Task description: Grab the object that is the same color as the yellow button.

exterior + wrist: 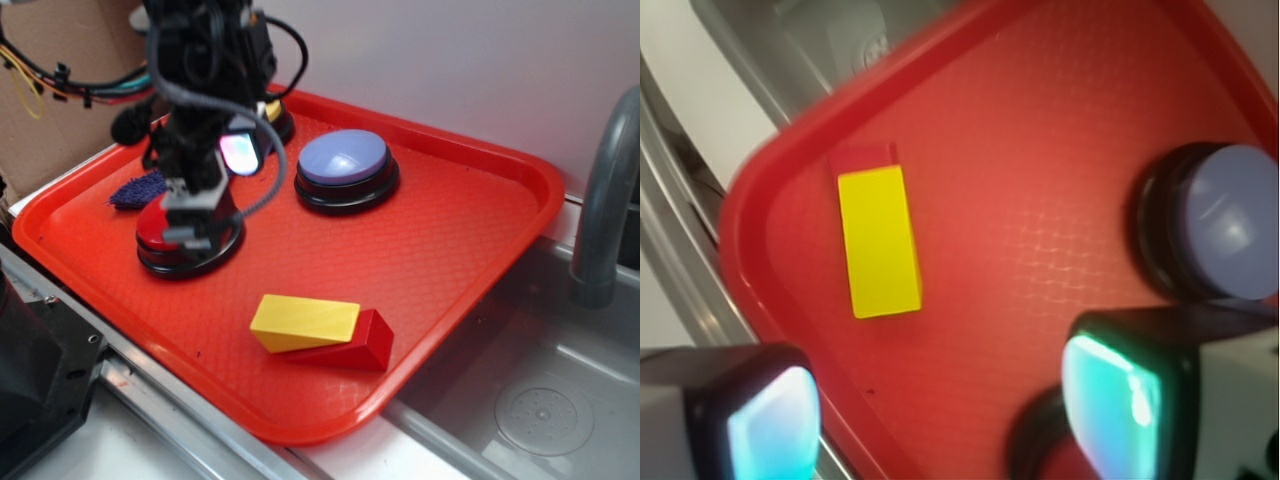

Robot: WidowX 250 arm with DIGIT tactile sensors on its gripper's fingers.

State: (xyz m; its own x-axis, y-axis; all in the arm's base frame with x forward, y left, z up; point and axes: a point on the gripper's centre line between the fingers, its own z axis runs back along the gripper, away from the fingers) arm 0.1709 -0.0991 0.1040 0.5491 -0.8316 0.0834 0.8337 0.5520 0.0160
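Observation:
My gripper grabs the yellow wedge block by the flat sides of its thick end (277,326) next, since it tapers to a thin tip (348,320) over the red wedge.
The yellow wedge block (303,321) (878,242) lies near the front of the red tray (450,250), leaning on a red wedge block (352,347) (864,158). My gripper (213,190) (950,410) hangs open over the tray's back left, above the red button (160,228), well apart from the yellow block. Nothing is between its glowing pads (1110,400). The yellow button (273,111) is mostly hidden behind the arm at the tray's back; only a sliver of it shows.
A lavender-blue button (342,160) (1232,222) stands right of the arm. A purple fuzzy thing (140,188) lies at the tray's left edge. A sink (540,390) with a grey faucet (600,200) borders the tray on the right.

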